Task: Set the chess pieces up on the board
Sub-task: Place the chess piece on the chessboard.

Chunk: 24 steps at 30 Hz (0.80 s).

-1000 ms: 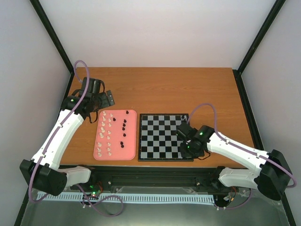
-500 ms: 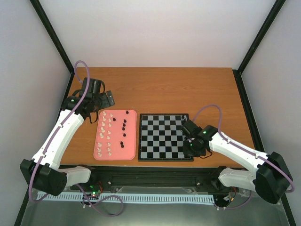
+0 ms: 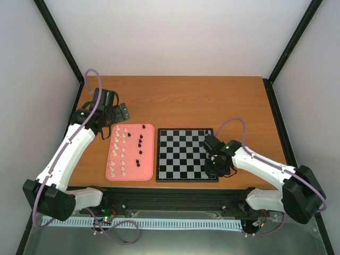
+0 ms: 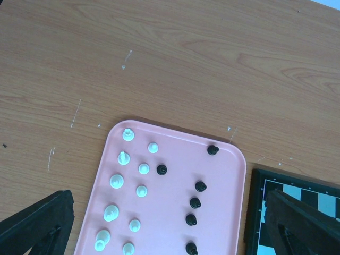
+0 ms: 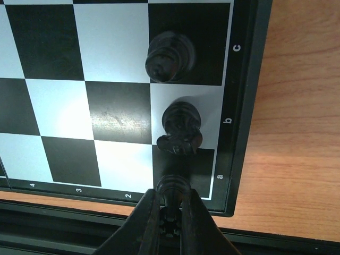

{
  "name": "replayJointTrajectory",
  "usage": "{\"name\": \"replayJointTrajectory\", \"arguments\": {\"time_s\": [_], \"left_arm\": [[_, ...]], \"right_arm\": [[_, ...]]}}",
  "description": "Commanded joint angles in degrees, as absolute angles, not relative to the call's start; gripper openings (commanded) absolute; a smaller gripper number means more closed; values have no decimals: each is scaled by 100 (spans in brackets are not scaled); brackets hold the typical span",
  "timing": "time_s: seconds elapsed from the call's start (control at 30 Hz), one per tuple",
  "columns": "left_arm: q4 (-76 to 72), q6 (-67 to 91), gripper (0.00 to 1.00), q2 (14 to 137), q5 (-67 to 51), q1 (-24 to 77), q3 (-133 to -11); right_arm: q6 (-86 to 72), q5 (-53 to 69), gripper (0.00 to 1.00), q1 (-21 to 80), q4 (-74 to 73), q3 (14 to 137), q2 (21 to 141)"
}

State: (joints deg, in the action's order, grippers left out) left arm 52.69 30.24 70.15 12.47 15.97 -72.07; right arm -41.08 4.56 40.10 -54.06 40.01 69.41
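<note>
The held piece's round base is within the dark corner square, so the piece would end on a. It is time for my right gripper to open now.
The board point(image 3: 186, 180) lies at the table's near middle. Two black chess pieces point(image 5: 180, 125) point(image 5: 169, 56) stand in its right edge column, on the squares marked b and c. My right gripper point(image 5: 171, 210) is shut on a third black piece point(image 5: 172, 186), held over the dark corner square marked a. In the top view this gripper point(image 3: 212, 159) hovers at the board's near right corner. My left gripper point(image 4: 170, 194) is open above the far end of the pink tray point(image 4: 175, 159), with nothing between its fingers. White pieces point(image 4: 128, 134) and black pieces point(image 4: 212, 150) stand on that tray.
The pink tray point(image 3: 147, 170) lies just left of the board. Bare wooden table point(image 3: 202, 101) stretches behind both. Black frame posts point(image 3: 64, 48) and white walls close in the sides.
My right gripper has moved with its black piece toward the board's near right corner. The left arm has not moved.
</note>
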Motion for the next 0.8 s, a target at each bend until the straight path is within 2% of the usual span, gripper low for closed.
{"name": "replayJointTrajectory", "arguments": {"time_s": [0.0, 0.5, 0.57, 0.63, 0.77], "left_arm": [[5211, 3099, 100, 7013, 1324, 1573, -7239], [5211, 3096, 100, 6986, 1328, 1573, -7216], [5217, 3094, 100, 6987, 1327, 1573, -7216], [5220, 3096, 100, 6983, 1334, 1573, -7225], [5221, 3097, 100, 6996, 1340, 1573, -7242]], "right_arm": [[-4052, 422, 3, 3946, -5334, 3970, 7004], [-4046, 293, 8, 3946, -5385, 4033, 7084], [-4018, 303, 12, 3946, -5364, 4051, 7096], [-3994, 290, 22, 3946, -5370, 4083, 7110], [-3935, 318, 29, 3946, -5375, 4126, 7086]]}}
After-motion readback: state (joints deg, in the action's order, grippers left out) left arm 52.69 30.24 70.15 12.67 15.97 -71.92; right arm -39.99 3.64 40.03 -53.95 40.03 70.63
